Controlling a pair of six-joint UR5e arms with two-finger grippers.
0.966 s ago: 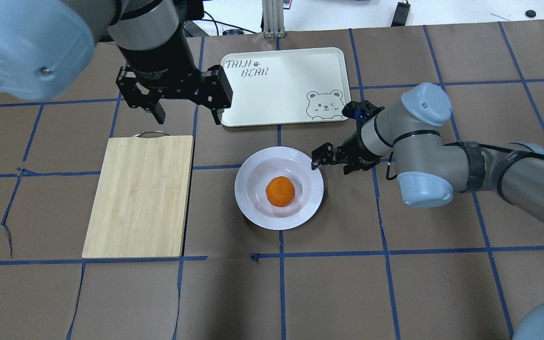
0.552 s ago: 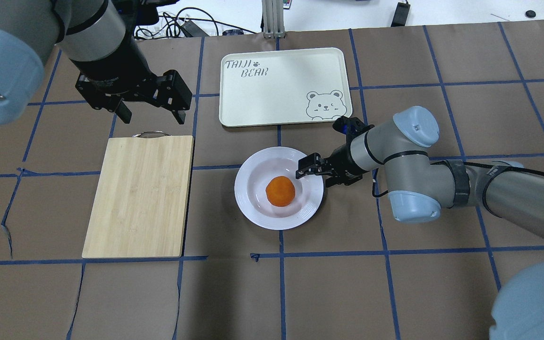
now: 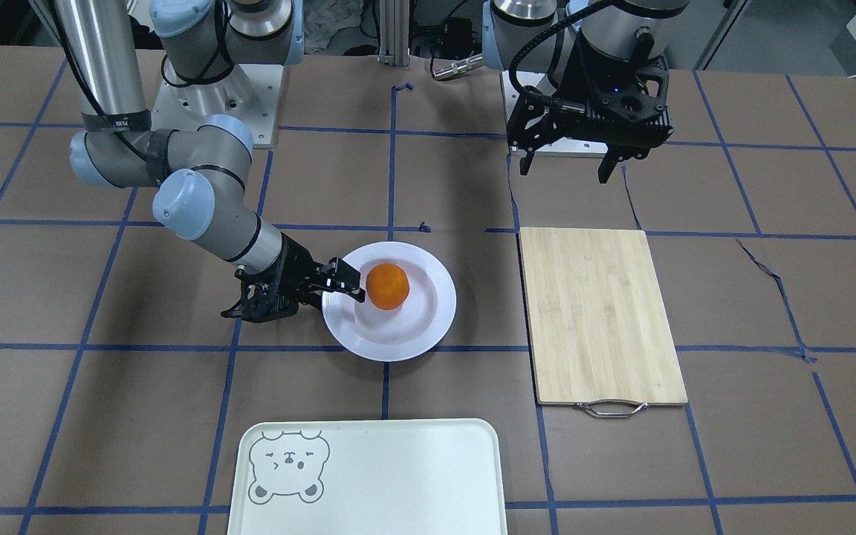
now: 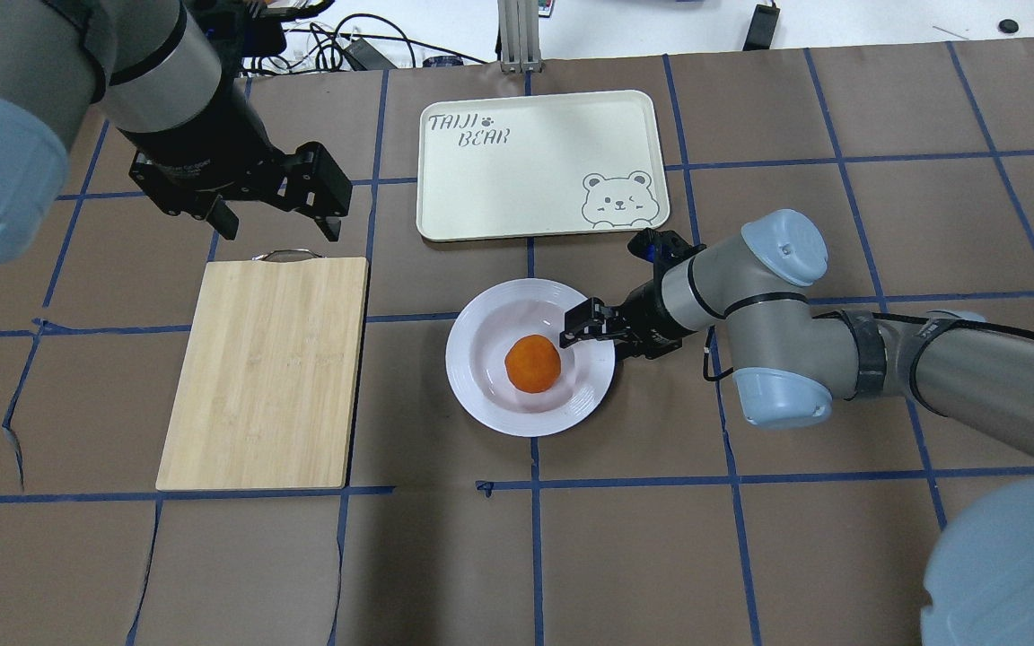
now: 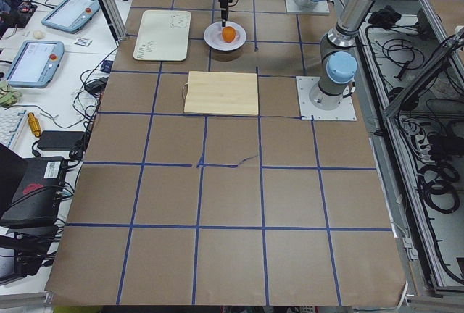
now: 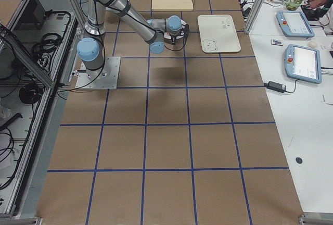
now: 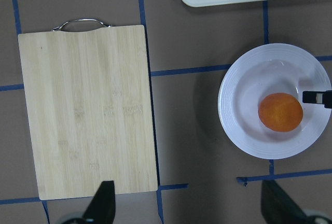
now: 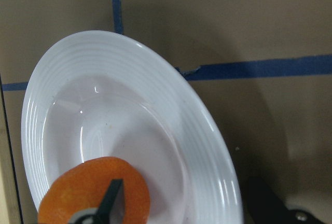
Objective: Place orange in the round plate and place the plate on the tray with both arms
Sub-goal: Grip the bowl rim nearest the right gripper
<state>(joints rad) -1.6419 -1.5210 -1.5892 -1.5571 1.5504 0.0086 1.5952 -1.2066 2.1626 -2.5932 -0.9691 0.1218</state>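
Observation:
I need to carry the orange onto the tray [image 3: 398, 483], so next I should grab the round plate with my right gripper by its rim [image 3: 334, 312].
The orange [image 4: 532, 363] [image 3: 387, 285] lies in the well of the round white plate [image 4: 481, 399] [image 3: 413, 338] at mid-table. My right gripper [image 4: 596, 343] [image 3: 339, 293] [image 8: 189, 203] is open and straddles the plate's right rim. One finger [image 8: 110, 199] reaches over the well beside the orange and the other sits outside the rim. High over the table by the board's handle, my left gripper [image 4: 279, 224] [image 3: 565, 169] [image 7: 192, 208] hangs open with nothing in it. Beyond the plate lies the cream tray [image 4: 526, 179] [image 3: 398, 483] with its bear face, nothing on it.
A bamboo cutting board [image 4: 266, 368] [image 3: 599, 312] [image 7: 85, 110] with a metal handle lies left of the plate. Blue tape lines cross the brown table cover. Cables and a metal post sit past the far edge, behind the tray.
My right gripper slid left, from beside the rim to astride it. The left arm swung left, away from the tray's corner, and still holds nothing. Plate and orange stayed put.

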